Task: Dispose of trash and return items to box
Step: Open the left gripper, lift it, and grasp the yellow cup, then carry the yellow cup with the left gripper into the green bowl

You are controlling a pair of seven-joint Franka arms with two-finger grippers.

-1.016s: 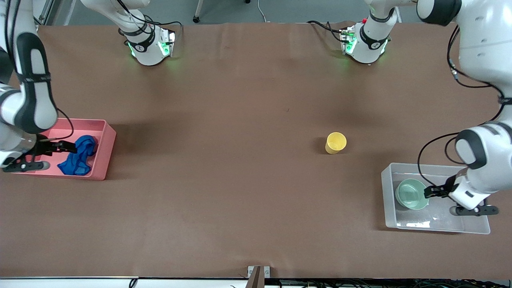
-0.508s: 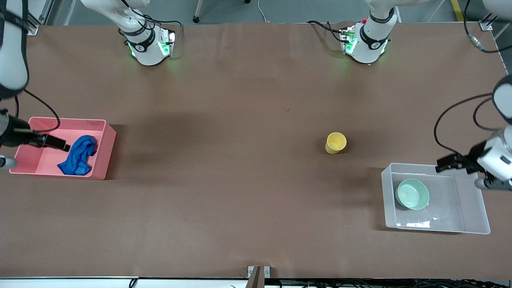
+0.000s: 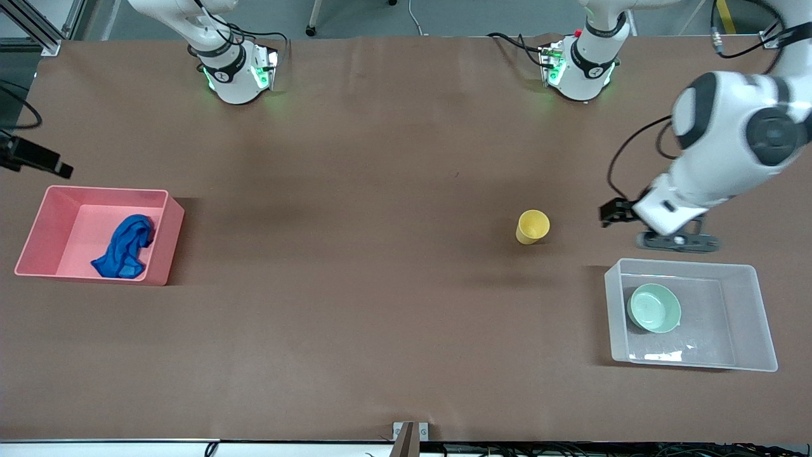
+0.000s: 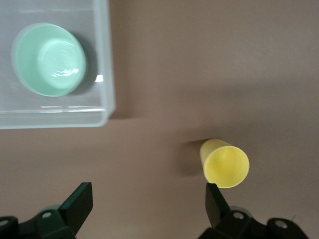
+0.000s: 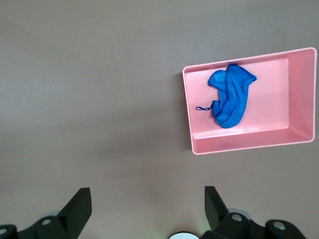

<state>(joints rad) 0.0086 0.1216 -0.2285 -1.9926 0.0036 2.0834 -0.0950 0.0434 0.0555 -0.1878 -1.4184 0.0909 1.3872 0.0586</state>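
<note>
My left gripper reaches the yellow cup (image 3: 532, 226) next and grips the cup's rim to return the cup to the clear tub.
The yellow cup (image 3: 532, 226) stands on the bare table, and it also shows in the left wrist view (image 4: 225, 163). The mint-green bowl (image 3: 654, 308) sits in the clear tub (image 3: 758, 317). My left gripper (image 3: 611, 212) is open and empty, up over the table between the cup and the tub. In its wrist view (image 4: 148, 193) the cup is close to one finger. The blue rag (image 3: 124, 246) lies in the pink bin (image 3: 101, 190). My right gripper (image 3: 41, 162) is open and empty, over the table beside the bin; the right wrist view (image 5: 147, 196) shows the rag (image 5: 230, 94).
The pink bin (image 5: 239, 144) is at the right arm's end of the table and the clear tub (image 4: 103, 74) at the left arm's end. Both arm bases stand along the table's edge farthest from the front camera.
My left gripper has risen out of the tub, leaving the bowl there, and moved toward the cup. My right gripper has drawn back out of the pink bin, leaving the rag.
</note>
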